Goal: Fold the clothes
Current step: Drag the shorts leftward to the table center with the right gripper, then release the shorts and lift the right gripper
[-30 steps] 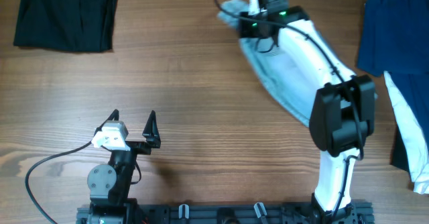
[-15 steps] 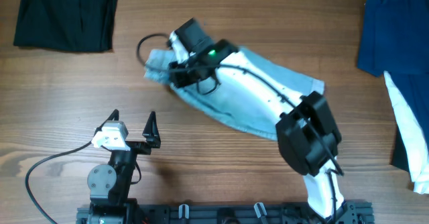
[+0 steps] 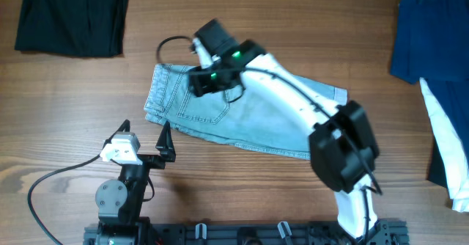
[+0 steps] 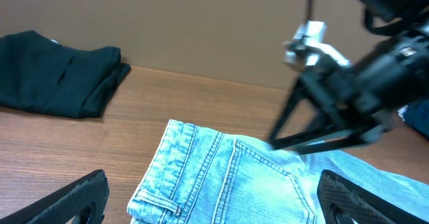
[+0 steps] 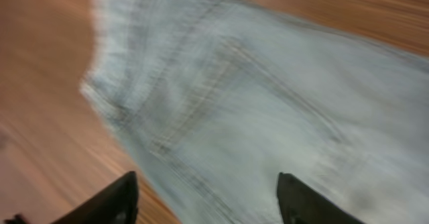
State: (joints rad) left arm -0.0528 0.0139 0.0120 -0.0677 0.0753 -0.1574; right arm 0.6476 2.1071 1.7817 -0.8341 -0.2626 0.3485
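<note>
I need to close my right gripper next and press it down on the denim shorts, near the hem end opposite the waistband. Then I can slide the shorts straight for folding.
The pale blue denim shorts lie spread flat across the middle of the table, with the waistband to the left and a stitched back pocket facing up. My right gripper hovers just over the waistband end. In the right wrist view, which is blurred, it is open with only denim below and nothing between its fingers. My left gripper stands open near the front edge, just short of the shorts' waistband corner. Its fingers are wide apart and hold nothing.
A folded black garment lies at the back left, also in the left wrist view. A navy garment and a white one lie along the right edge. The right arm reaches across the shorts.
My right gripper swept the shorts from the back right to the centre left, then opened and let go. The shorts now lie flat. The left arm has not moved.
</note>
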